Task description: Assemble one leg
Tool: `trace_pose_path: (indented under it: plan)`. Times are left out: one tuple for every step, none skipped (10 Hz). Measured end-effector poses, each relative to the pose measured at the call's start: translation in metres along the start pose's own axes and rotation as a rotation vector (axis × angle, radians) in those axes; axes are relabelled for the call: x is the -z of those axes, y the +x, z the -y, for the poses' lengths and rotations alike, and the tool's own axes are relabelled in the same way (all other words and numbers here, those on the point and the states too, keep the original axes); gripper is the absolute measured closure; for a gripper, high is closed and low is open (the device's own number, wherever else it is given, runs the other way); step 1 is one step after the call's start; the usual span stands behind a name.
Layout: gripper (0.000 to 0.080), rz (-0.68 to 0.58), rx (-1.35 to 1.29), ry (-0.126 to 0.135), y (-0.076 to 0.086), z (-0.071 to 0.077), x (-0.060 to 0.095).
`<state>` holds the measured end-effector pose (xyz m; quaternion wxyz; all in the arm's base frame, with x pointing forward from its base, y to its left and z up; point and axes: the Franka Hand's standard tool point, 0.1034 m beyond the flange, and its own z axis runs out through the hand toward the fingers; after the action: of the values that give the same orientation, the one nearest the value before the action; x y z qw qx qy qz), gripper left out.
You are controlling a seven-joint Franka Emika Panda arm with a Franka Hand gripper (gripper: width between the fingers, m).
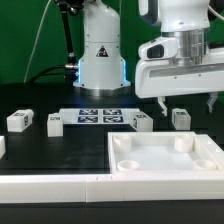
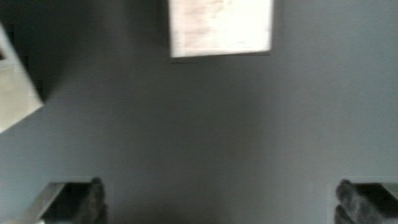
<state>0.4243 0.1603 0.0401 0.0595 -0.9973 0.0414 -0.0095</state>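
My gripper grabs the leg by its tagged block end (image 1: pixel 181 120) next, to fit the leg into the corner socket of the white square piece.
Several legs, small white blocks with black-and-white tags, lie on the dark table in the exterior view: two at the left (image 1: pixel 18 121) (image 1: pixel 54 122), one in the middle (image 1: pixel 143 121) and one at the right (image 1: pixel 181 118). My gripper (image 1: pixel 187 104) hangs open just above the right leg, holding nothing. In the wrist view the gripper (image 2: pixel 221 205) shows its two dark fingers (image 2: pixel 71 203) wide apart with only bare table between them. A blurred white rectangular piece (image 2: pixel 222 25) lies ahead of them; I cannot tell which part it is.
A large flat white square piece with round corner sockets (image 1: pixel 165 155) lies at the front right. The marker board (image 1: pixel 98 115) lies before the robot base (image 1: pixel 100 55). A white rail (image 1: pixel 50 185) runs along the front. A white edge (image 2: pixel 15 90) shows in the wrist view.
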Motion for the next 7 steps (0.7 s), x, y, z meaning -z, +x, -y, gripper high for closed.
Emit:
trace_pose_path:
  plan:
    - [0.015,0.059,0.019,-0.014,-0.012,0.003,-0.003]
    - [0.015,0.173,0.017,-0.033,-0.019,0.002,-0.002]
    - [0.015,0.243,0.014,-0.034,-0.019,0.001,-0.002]
    - [0.015,0.319,0.013,-0.042,-0.023,-0.001,-0.004]
    - [0.015,0.391,0.01,-0.047,-0.024,-0.002,-0.003]
    - [0.015,0.482,0.01,-0.052,-0.025,-0.003,-0.002]
    - [0.015,0.58,0.002,-0.057,-0.025,-0.004,-0.003]
